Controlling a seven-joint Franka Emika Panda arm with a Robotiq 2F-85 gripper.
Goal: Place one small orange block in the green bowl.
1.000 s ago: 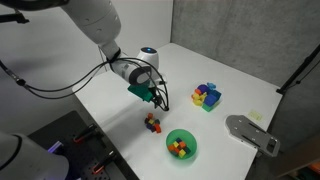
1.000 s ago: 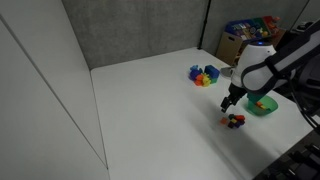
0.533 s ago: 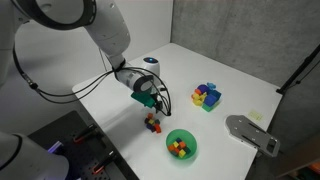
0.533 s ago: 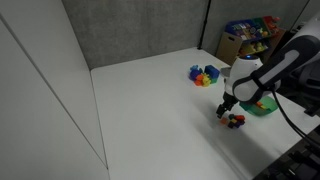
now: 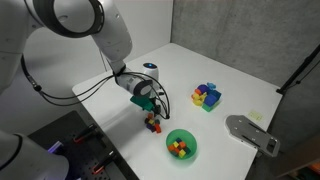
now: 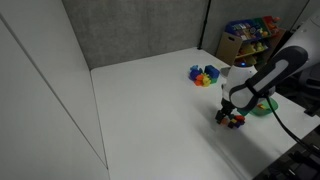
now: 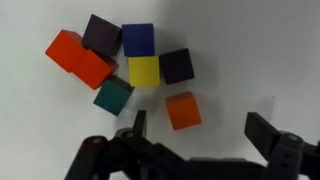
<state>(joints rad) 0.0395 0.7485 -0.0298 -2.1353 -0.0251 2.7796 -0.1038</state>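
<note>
I can close my gripper now: the small orange block (image 7: 183, 110) is between my gripper's fingers, which reach down along its sides, so I would hold the block.
In the wrist view a small orange block (image 7: 183, 110) lies alone on the white table, just ahead of my open gripper (image 7: 200, 130), between the two black fingers. Beside it is a cluster of cubes: red-orange blocks (image 7: 80, 59), dark purple, blue, yellow and teal. In both exterior views my gripper (image 5: 152, 108) (image 6: 228, 109) hovers low over this block pile (image 5: 153, 124) (image 6: 235, 121). The green bowl (image 5: 182, 146) (image 6: 263, 105) stands apart from the pile and holds a few small blocks.
A pile of blue, yellow and purple blocks (image 5: 207, 96) (image 6: 204, 75) stands farther back on the table. A grey device (image 5: 250, 133) lies near the table edge. Boxes of colourful items (image 6: 250, 38) sit beyond the table.
My gripper has come down and moved toward the block pile, from above the table to just over the blocks.
</note>
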